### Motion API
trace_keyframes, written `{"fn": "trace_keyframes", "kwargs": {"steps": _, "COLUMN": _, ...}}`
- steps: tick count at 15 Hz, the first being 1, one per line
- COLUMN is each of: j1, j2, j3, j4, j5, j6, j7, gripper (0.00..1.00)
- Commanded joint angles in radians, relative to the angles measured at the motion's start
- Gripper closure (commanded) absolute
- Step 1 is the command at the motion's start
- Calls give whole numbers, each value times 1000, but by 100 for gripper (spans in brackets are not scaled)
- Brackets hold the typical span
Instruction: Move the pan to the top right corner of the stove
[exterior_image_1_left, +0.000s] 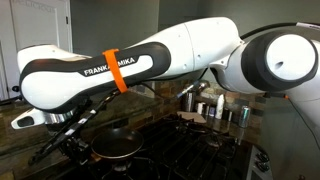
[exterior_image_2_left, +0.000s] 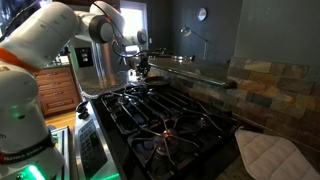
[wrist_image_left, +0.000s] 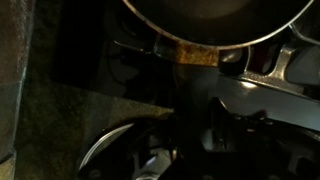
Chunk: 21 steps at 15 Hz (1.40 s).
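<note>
The pan sits level on the grates and would settle on the stove if I opened my gripper now, so it is time for my gripper to release the pan.
The pan is round and shallow with a dark inside and a thin light rim. It sits on the grates of the black gas stove. It also shows small at the far end of the stove in an exterior view. In the wrist view its rim and base fill the top, with a brownish handle root pointing down toward my gripper. My gripper hangs low just beside the pan, by its handle. The fingers are too dark to tell whether they are open or shut.
Several bottles and jars stand behind the stove. A quilted white pot holder lies on the counter by the near corner. A tiled backsplash runs along one side. Wooden cabinets stand beyond. A shiny rounded metal thing shows below.
</note>
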Motion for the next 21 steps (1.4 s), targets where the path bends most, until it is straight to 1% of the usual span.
{"fn": "trace_keyframes", "kwargs": {"steps": 1, "j1": 12, "j2": 48, "j3": -13, "j4": 85, "j5": 49, "j6": -53, "j7": -40, "gripper": 92}}
{"fn": "trace_keyframes", "kwargs": {"steps": 3, "j1": 14, "j2": 55, "j3": -17, "j4": 102, "j5": 61, "j6": -68, "j7": -45, "gripper": 92}}
{"fn": "trace_keyframes", "kwargs": {"steps": 4, "j1": 16, "j2": 59, "j3": -19, "j4": 109, "j5": 63, "j6": -73, "j7": -47, "gripper": 74}}
{"fn": "trace_keyframes", "kwargs": {"steps": 5, "j1": 16, "j2": 63, "j3": -20, "j4": 117, "j5": 67, "j6": -80, "j7": -49, "gripper": 45}}
{"fn": "trace_keyframes", "kwargs": {"steps": 6, "j1": 17, "j2": 65, "j3": -21, "j4": 121, "j5": 67, "j6": -83, "j7": -51, "gripper": 45}}
{"fn": "trace_keyframes", "kwargs": {"steps": 7, "j1": 3, "j2": 64, "j3": -1, "j4": 113, "j5": 54, "j6": -80, "j7": -48, "gripper": 41}}
{"fn": "trace_keyframes", "kwargs": {"steps": 12, "j1": 5, "j2": 73, "j3": -1, "j4": 123, "j5": 52, "j6": -84, "j7": -50, "gripper": 5}}
{"fn": "trace_keyframes", "kwargs": {"steps": 13, "j1": 6, "j2": 73, "j3": -3, "j4": 122, "j5": 50, "j6": -85, "j7": -44, "gripper": 0}}
{"fn": "trace_keyframes", "kwargs": {"steps": 21, "j1": -3, "j2": 16, "j3": -6, "j4": 60, "j5": 49, "j6": -56, "j7": 7, "gripper": 0}}
